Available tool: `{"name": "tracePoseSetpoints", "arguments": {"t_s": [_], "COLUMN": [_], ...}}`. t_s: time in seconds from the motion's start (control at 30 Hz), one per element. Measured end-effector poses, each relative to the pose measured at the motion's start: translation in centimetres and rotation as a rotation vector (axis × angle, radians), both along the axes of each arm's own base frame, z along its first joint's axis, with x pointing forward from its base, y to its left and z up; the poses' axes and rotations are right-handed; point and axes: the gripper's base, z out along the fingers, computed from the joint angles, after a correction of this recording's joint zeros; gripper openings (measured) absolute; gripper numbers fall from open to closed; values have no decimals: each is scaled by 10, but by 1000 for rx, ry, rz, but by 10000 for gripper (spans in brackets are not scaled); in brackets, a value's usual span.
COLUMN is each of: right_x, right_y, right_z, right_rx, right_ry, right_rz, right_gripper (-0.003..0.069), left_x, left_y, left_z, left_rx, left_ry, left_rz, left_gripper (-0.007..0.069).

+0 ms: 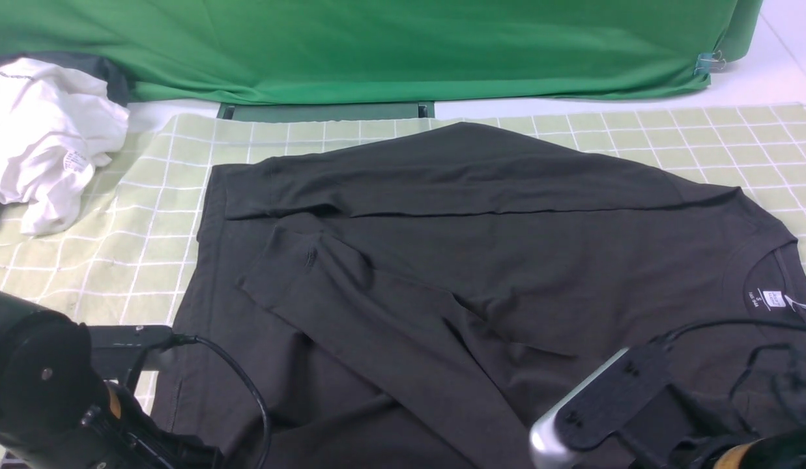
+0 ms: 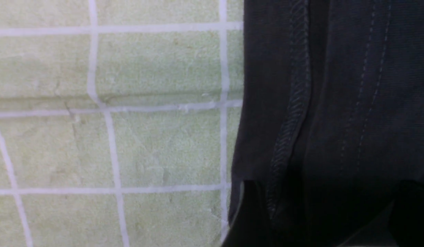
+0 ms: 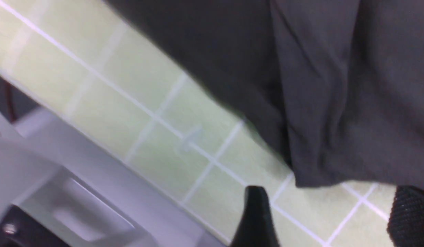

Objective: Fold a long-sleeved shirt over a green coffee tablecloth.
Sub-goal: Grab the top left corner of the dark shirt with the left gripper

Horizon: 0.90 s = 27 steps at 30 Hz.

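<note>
My left gripper grabs the black shirt by its stitched hem [image 1: 172, 395] next, to pull the shirt straight on the tablecloth.
The black long-sleeved shirt [image 1: 481, 260] lies spread on the pale green gridded tablecloth [image 1: 148, 215]. Its collar and white neck label [image 1: 772, 299] are at the right, and both sleeves are laid across the body. My left arm [image 1: 44, 391] is at the near left by the shirt's hem. In the left wrist view the stitched hem [image 2: 294, 103] runs between the spread fingers of my left gripper [image 2: 331, 212], which is open over the fabric. My right arm [image 1: 611, 404] is at the near right. My right gripper [image 3: 333, 212] is open over bare tablecloth [image 3: 205, 137], just short of a shirt edge [image 3: 318, 171].
A crumpled white garment [image 1: 44, 137] with a small tag lies at the back left. A plain deep-green fabric sheet [image 1: 376, 45] hangs along the back, held by a clip [image 1: 709, 63]. A grey table edge [image 3: 78, 178] borders the cloth near my right gripper.
</note>
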Motion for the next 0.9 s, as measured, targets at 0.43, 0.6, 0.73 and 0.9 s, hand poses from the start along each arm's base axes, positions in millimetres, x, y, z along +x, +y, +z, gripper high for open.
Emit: {"name": "tracePoseSetpoints", "arguments": {"t_s": [0.43, 0.6, 0.73, 0.9], "right_x": [-2, -2, -2, -2], "right_y": [-4, -4, -4, -4], "right_z": [12, 12, 12, 13], "right_rx": [79, 79, 80, 84], "right_ry": [-31, -31, -31, -36], "right_rz": [-2, -2, -2, -1], "right_gripper": [471, 471, 471, 471], "left_x": [-7, -18, -30, -41], "left_y": [3, 8, 13, 17], "left_z": [0, 9, 24, 32], "left_rx": [32, 69, 72, 80], "left_ry": [76, 119, 77, 96], "left_rz": [-14, -19, 33, 47], "left_gripper": [11, 10, 10, 10]}}
